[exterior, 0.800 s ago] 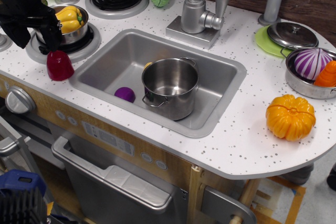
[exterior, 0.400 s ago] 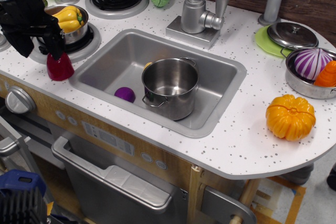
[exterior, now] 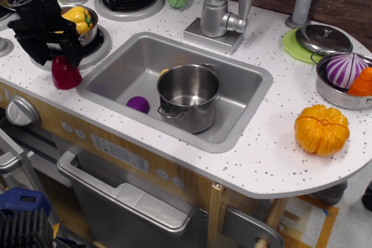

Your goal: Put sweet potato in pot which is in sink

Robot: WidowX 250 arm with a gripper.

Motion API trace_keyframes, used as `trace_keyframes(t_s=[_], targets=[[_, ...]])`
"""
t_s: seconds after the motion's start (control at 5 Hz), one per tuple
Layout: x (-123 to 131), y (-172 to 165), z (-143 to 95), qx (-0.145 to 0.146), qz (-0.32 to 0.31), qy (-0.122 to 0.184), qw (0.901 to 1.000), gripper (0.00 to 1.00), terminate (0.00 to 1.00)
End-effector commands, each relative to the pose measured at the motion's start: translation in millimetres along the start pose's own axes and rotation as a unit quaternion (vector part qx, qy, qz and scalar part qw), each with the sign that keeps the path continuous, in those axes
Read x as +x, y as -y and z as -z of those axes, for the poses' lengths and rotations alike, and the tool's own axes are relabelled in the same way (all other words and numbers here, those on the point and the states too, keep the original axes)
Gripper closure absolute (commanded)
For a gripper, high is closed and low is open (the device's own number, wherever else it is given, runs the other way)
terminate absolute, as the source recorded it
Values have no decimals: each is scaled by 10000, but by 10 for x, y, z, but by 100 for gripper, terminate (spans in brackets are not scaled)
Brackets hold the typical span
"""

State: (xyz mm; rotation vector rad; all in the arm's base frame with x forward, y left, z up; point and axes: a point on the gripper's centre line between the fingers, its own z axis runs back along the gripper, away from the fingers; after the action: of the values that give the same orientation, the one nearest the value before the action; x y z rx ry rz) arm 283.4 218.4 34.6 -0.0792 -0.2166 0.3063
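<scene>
I need to grab the sweet potato by its top end next, to put it in the pot in the sink.
The dark-red sweet potato stands on the white countertop just left of the sink. My black gripper hangs right over it, open, with one finger to its left and the other at its upper right; the top of the sweet potato is hidden behind the gripper. The shiny steel pot with loop handles stands upright and empty in the middle of the sink, well to the right of the gripper.
A small purple ball lies in the sink left of the pot. A steel pan with a yellow pepper sits on the burner behind the gripper. The faucet stands behind the sink. An orange pumpkin and a steel bowl are at the right.
My gripper has moved right and a little down, from left of the sweet potato to directly over it. The sweet potato and the pot have stayed in place.
</scene>
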Motion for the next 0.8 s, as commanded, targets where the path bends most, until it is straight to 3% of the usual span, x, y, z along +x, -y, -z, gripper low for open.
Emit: trace_keyframes(t_s=[0.0, 0.2, 0.4, 0.6], targets=[[79, -32, 1, -51, 43, 254, 9997, 0, 0], [46, -35, 68, -95, 15, 311, 9995, 0, 0], [38, -1, 79, -33, -73, 329, 9994, 100, 0], [29, 26, 90, -24, -107, 357, 9993, 100, 0]])
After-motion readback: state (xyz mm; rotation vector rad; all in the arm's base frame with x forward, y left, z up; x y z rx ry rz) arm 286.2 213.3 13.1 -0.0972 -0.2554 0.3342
